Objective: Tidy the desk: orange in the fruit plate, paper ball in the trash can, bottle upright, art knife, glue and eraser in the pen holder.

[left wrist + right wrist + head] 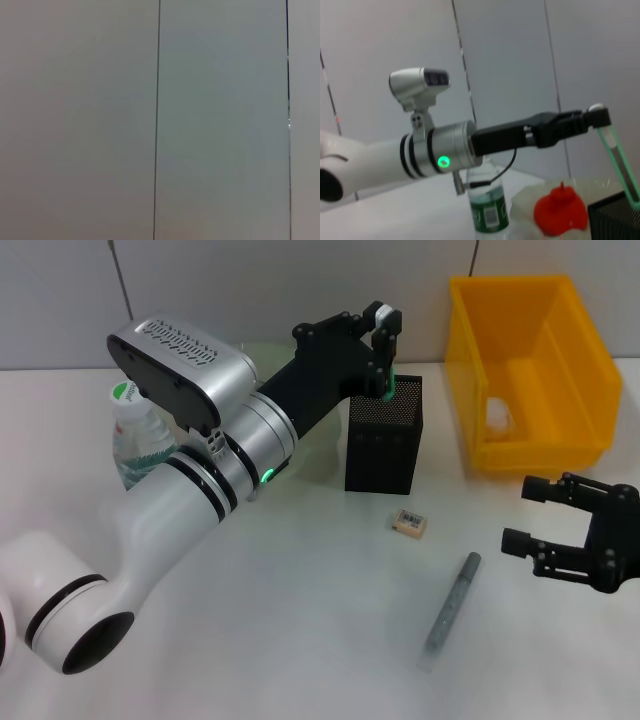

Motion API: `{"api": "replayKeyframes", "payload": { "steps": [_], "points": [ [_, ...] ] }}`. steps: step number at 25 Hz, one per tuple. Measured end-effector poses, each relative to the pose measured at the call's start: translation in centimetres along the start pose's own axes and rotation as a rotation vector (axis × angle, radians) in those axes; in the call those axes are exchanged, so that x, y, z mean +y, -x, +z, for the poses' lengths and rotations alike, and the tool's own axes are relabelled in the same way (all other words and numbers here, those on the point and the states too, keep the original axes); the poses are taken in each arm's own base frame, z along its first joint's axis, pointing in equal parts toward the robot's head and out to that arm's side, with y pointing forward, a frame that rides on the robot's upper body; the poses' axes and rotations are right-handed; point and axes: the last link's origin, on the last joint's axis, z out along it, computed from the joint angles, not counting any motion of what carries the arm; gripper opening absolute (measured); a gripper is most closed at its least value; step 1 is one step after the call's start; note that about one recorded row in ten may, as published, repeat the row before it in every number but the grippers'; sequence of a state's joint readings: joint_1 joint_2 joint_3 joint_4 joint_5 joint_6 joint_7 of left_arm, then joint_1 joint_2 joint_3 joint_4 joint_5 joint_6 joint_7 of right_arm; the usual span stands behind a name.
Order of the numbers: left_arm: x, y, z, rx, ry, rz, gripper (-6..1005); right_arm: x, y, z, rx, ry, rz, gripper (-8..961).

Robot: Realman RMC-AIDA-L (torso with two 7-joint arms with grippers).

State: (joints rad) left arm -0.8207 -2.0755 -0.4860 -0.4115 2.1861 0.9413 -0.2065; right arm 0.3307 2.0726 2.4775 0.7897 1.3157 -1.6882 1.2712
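Observation:
The green stick's lower end [388, 390] reaches into the pen holder's opening [399, 408], so my left gripper can open now and the green stick would stay in the pen holder.
My left gripper [384, 358] reaches across to the black mesh pen holder [384, 435] and is shut on a slim green-framed stick [620, 160], whose lower end dips into the holder's mouth [615, 215]. I cannot tell whether it is the art knife or the glue. The beige eraser [411, 523] lies in front of the holder, with a slim grey stick [450, 610] lying nearer me. The bottle [135, 435] stands upright behind my left arm. The orange [560, 210] sits in the pale green fruit plate [527, 197]. The paper ball [500, 415] lies in the yellow trash can [530, 370]. My right gripper [525, 515] is open and empty at the right.
The trash can stands at the back right against the wall, right of the pen holder. My left arm [200, 470] spans the left and middle of the table and hides the orange in the head view. The left wrist view shows only wall panels.

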Motion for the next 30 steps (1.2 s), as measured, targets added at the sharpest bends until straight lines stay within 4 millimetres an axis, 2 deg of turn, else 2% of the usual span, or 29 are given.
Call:
{"api": "replayKeyframes", "payload": {
  "steps": [16,23,29,30],
  "points": [
    [-0.19,0.12,0.17,-0.016,-0.015,-0.009,230,-0.24,0.26,-0.16,0.011,-0.008,0.002,783],
    [-0.25,-0.04,0.05,-0.003,-0.02,-0.019,420,-0.22,0.26,-0.09,0.01,-0.006,0.004,783],
    [-0.14,-0.25,0.11,0.006,-0.008,-0.017,648,-0.17,0.23,-0.03,0.009,-0.005,0.007,784],
    [-0.14,-0.25,0.11,0.006,-0.008,-0.017,654,-0.17,0.23,-0.03,0.009,-0.005,0.007,784]
  ]
}}
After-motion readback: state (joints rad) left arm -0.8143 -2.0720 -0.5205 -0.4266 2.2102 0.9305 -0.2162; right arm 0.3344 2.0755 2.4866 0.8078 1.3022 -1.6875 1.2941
